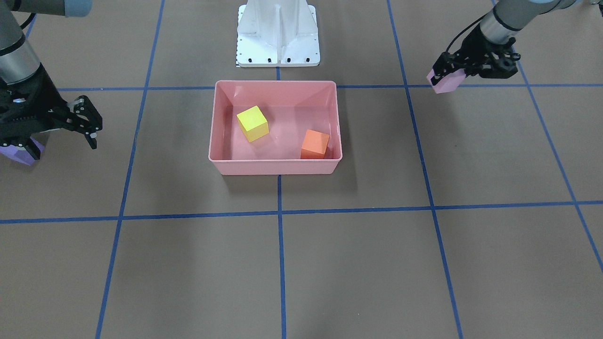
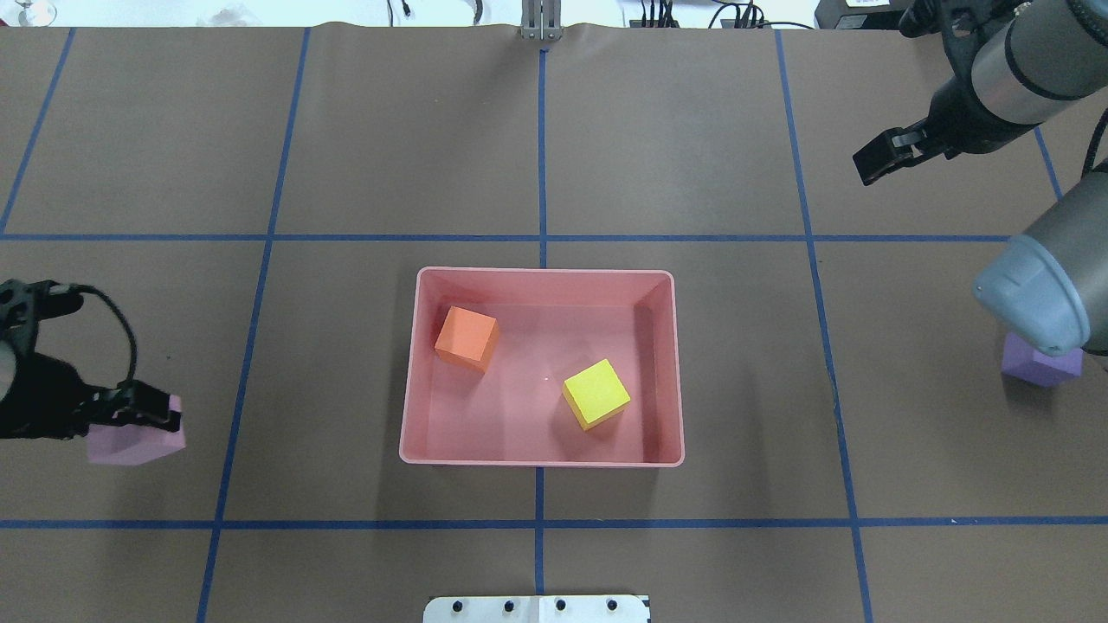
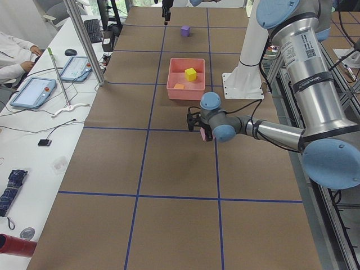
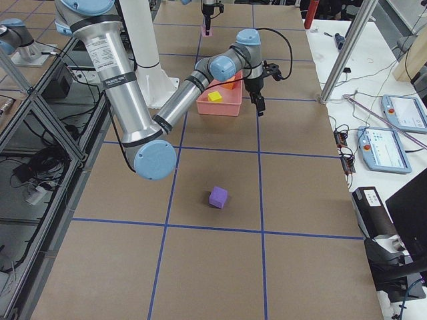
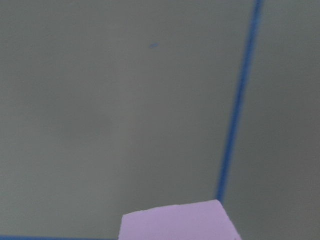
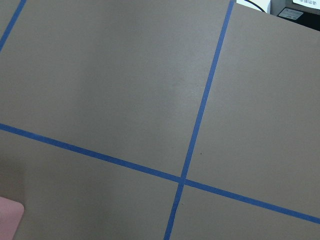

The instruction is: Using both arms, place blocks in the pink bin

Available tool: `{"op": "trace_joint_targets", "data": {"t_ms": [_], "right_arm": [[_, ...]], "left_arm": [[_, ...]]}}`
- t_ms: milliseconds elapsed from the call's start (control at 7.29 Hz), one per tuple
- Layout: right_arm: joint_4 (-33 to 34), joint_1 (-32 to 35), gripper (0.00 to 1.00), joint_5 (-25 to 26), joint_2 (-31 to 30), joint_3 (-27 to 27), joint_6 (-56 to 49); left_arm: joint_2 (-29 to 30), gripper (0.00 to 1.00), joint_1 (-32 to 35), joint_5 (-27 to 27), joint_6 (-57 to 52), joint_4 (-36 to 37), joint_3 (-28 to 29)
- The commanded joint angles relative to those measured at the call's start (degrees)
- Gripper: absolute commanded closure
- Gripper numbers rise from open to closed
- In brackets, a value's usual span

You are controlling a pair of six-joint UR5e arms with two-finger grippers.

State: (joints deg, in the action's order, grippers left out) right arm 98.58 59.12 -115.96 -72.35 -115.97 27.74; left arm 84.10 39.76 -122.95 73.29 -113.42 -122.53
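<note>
My right gripper is going to grab the purple block (image 2: 1034, 368) by its opposite sides next. Then it can drop the block into the pink bin.
The pink bin (image 1: 275, 165) (image 2: 541, 456) stands mid-table and holds the yellow block (image 1: 253, 123) (image 2: 596, 394) and the orange block (image 1: 314, 144) (image 2: 467, 337). My left gripper (image 1: 447, 77) (image 2: 147, 417) is shut on the light pink block (image 1: 442, 84) (image 2: 130, 443), well to the bin's side and slightly above the table; the block also fills the bottom of the left wrist view (image 5: 177, 222). My right gripper (image 1: 61, 141) (image 2: 874, 164) is open and empty, on the bin's other side. The purple block (image 2: 1034, 368) (image 4: 218, 197) lies on the table near it, partly hidden by the arm.
The white pedestal base (image 1: 278, 33) (image 2: 537, 608) stands behind the bin. Blue tape lines (image 1: 280, 212) grid the brown table. A side desk with tablets (image 3: 34, 90) and a metal post (image 3: 84, 39) run along the far edge.
</note>
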Motion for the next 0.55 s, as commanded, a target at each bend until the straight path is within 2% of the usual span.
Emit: {"op": "trace_joint_targets", "data": {"t_ms": [0, 137, 274, 412], "right_arm": [[-10.8, 4.5, 0.01, -5.3, -8.8, 2.7, -4.9], [-14.6, 6.5, 0.01, -7.4, -11.7, 4.9, -6.6], [-18.1, 8.8, 0.01, -8.1, -14.8, 7.0, -10.6], [-19.6, 10.3, 0.01, -9.8, -17.0, 8.0, -12.3]], "left_arm": [[29.7, 0.7, -0.7, 0.4, 0.1, 26.7, 2.6], [41.4, 0.7, -3.0, 3.1, 0.2, 30.8, 9.6], [49.0, 0.7, -5.9, 7.4, 0.4, 30.8, 17.2], [54.4, 0.59, -6.7, 8.0, 0.4, 30.5, 23.1]]}}
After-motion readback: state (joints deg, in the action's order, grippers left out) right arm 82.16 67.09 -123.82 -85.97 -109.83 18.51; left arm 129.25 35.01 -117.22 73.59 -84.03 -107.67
